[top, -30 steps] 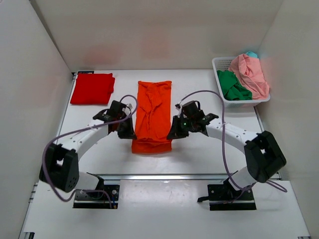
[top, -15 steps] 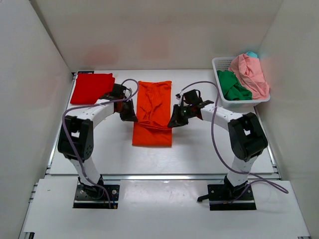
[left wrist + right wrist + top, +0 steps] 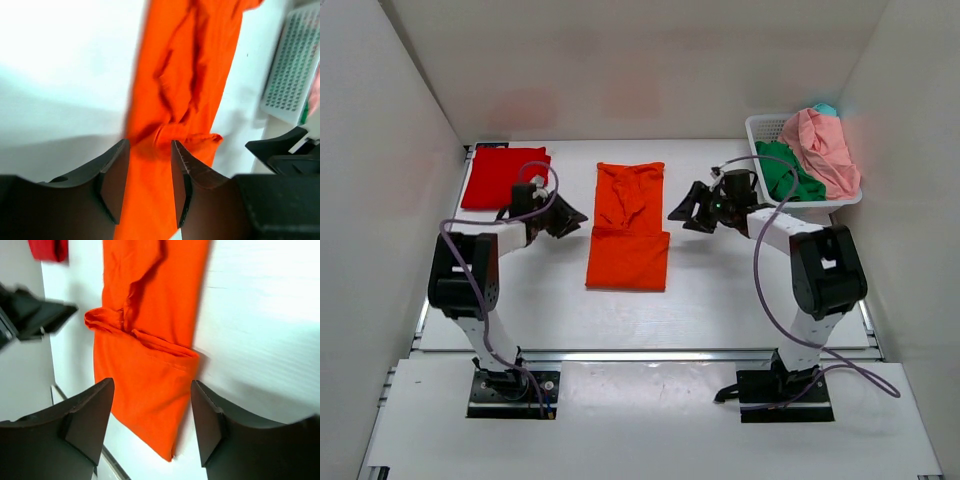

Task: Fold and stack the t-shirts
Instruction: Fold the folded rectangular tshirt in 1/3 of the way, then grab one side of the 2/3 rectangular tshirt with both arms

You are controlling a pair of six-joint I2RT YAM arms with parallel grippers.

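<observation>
My right gripper grabs the orange t-shirt by the near corner of its doubled part next, to fold it over the t-shirt's far part.
The bright orange t-shirt lies flat mid-table as a long strip, its near part doubled over with the fold's edge about halfway up. Both wrist views look down on the orange t-shirt. A deeper red t-shirt lies folded at the back left. My left gripper hangs open just left of the orange shirt, holding nothing. My right gripper hangs open just right of it, also holding nothing.
A white lattice basket stands at the back right, holding a green shirt, a pale pink one and a bit of teal. White walls close in the table at the left, back and right.
Both grippers carried the orange shirt's near edge up over the shirt, opened and let it go, then drew apart to either side. The shirt now lies shorter, doubled at its near end.
</observation>
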